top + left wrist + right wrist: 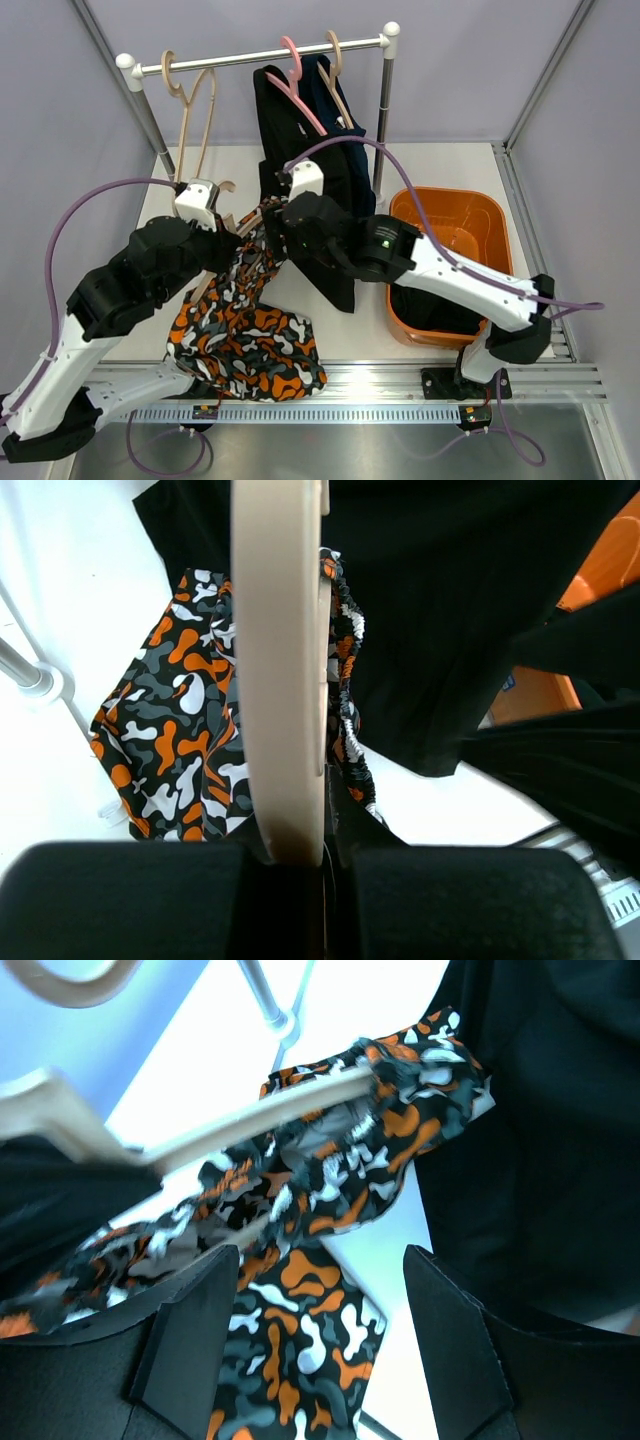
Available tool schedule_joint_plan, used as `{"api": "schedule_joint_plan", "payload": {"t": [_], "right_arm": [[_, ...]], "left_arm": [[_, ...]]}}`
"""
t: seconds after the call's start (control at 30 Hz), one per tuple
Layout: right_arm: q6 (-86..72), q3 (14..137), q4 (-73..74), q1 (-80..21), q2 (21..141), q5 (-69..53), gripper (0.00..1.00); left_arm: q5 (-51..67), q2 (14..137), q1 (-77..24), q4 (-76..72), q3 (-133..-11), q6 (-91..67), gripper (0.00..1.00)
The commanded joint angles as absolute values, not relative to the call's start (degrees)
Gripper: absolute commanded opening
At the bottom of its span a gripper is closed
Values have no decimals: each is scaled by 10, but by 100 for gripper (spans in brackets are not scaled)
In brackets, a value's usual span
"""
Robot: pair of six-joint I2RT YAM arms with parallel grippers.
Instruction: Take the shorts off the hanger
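My right gripper needs to grab the elastic waistband near the hanger's end (268, 214) next. Then it can take the patterned shorts (245, 335) off the hanger.
The orange, black, grey and white patterned shorts (245, 335) hang off a beige hanger (280, 660) and pool on the table's front edge. My left gripper (226, 246) is shut on that hanger's bar, right beside the elastic waistband. My right gripper (320, 1300) is open, its fingers standing either side of the patterned cloth (310, 1340) just below the hanger (240, 1120) without pinching it. Black shorts (280, 110) and navy shorts (325, 90) hang from the rail on a pink hanger (300, 90) and a beige one.
An orange tub (470, 205) at the right holds a black garment (430, 300). An empty beige hanger (190, 100) hangs at the left of the rail (250, 58). The hanging black shorts (540, 1140) are close to my right gripper's right side.
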State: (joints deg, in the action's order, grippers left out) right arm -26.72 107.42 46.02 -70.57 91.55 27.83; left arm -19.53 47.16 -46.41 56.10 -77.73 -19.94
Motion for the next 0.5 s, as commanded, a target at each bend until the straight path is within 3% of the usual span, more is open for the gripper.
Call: {"api": "schedule_joint_plan", "payload": {"t": [0.0,0.23,0.47], "right_arm": [[-252,1126,446,-710,959,308,76],[-247,1180,441,-682,1034,303,73],[-250,1156,425,-660,1020,298,61]], "left_arm": [[-167,456,-467,538,-799,-192,0],[-161,442,-467,548,-802,-192,0],[-161,433,-467,557,-808,-189,0]]}}
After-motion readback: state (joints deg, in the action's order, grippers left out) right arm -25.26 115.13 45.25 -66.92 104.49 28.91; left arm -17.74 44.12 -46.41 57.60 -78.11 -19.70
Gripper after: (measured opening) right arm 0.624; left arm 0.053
